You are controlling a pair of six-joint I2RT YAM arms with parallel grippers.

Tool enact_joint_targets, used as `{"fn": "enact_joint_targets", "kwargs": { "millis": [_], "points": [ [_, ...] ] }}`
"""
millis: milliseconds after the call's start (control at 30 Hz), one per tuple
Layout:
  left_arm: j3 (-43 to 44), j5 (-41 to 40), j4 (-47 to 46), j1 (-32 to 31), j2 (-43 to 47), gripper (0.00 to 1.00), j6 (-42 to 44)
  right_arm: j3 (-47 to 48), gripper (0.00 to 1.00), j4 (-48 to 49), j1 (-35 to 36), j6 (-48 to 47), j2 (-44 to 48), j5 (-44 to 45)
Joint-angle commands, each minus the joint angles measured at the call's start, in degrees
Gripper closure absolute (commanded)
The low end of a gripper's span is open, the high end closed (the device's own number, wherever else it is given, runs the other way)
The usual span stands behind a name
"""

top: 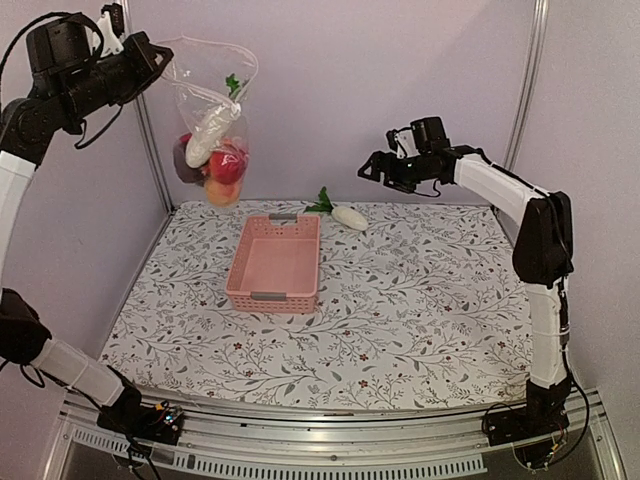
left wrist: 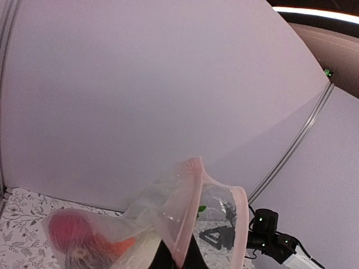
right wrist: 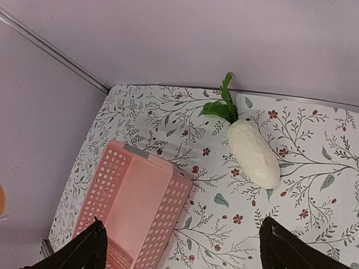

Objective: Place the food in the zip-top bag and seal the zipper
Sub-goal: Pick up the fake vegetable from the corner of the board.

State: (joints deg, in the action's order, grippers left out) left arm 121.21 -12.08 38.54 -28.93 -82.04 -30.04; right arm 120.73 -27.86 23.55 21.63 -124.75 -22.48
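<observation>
The loose white radish should be grabbed across its bare end [top: 355, 220], so my right gripper will reach for it there. The leafy end then stays free to go into the zip-top bag [top: 213, 100].
High at the back left, my left gripper [top: 158, 57] is shut on the top edge of the zip-top bag [top: 213, 100], which hangs in the air. Inside it lie a white radish [top: 210, 135], a red piece [top: 229, 166], an orange piece [top: 221, 191] and a dark purple piece [top: 185, 160]. In the left wrist view the zipper [left wrist: 189, 210] runs up from my left gripper [left wrist: 178, 259], and the bag's mouth gapes. A second white radish [top: 348, 216] [right wrist: 253, 152] lies on the table at the back. Above and to the right of it, my right gripper [top: 371, 168] [right wrist: 185, 252] hovers open and holds nothing.
A pink slotted basket [top: 275, 262] [right wrist: 132, 207] stands with nothing in it at the table's middle, just left of the loose radish. Lilac walls with metal posts [top: 150, 150] close the table's back and sides.
</observation>
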Motion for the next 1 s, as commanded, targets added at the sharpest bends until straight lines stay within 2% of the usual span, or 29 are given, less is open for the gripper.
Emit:
{"fn": "enact_joint_targets", "kwargs": {
  "millis": [0, 200, 433, 567, 767, 967],
  "points": [
    [-2.82, -3.11, 1.28, 0.54, 4.58, 1.0, 1.04, 3.88, 0.04, 1.7, -0.14, -1.12, -7.09, 2.74],
    [-1.81, -3.79, 5.3, 0.62, 5.4, 1.0, 0.93, 10.01, 0.01, 4.97, -1.39, -1.05, -18.16, 0.94],
    [-1.74, -3.69, 8.19, 0.61, 5.58, 1.0, -0.1, 11.74, 0.01, 12.22, -2.64, 3.0, -25.83, -0.92],
    [-1.81, -2.85, 9.83, 0.6, 5.31, 1.0, -0.39, 17.07, 0.01, 14.05, -3.13, 4.4, -30.67, -1.69],
    [-1.83, -2.81, 10.65, 0.76, 5.23, 1.0, 1.21, 18.35, 0.01, 21.19, -3.58, 12.72, -36.2, -4.71],
    [-1.19, -2.74, 10.86, 1.51, 5.03, 1.0, 4.34, 19.2, 0.11, 24.24, -3.22, 20.29, -39.8, -8.01]
  ]
}}
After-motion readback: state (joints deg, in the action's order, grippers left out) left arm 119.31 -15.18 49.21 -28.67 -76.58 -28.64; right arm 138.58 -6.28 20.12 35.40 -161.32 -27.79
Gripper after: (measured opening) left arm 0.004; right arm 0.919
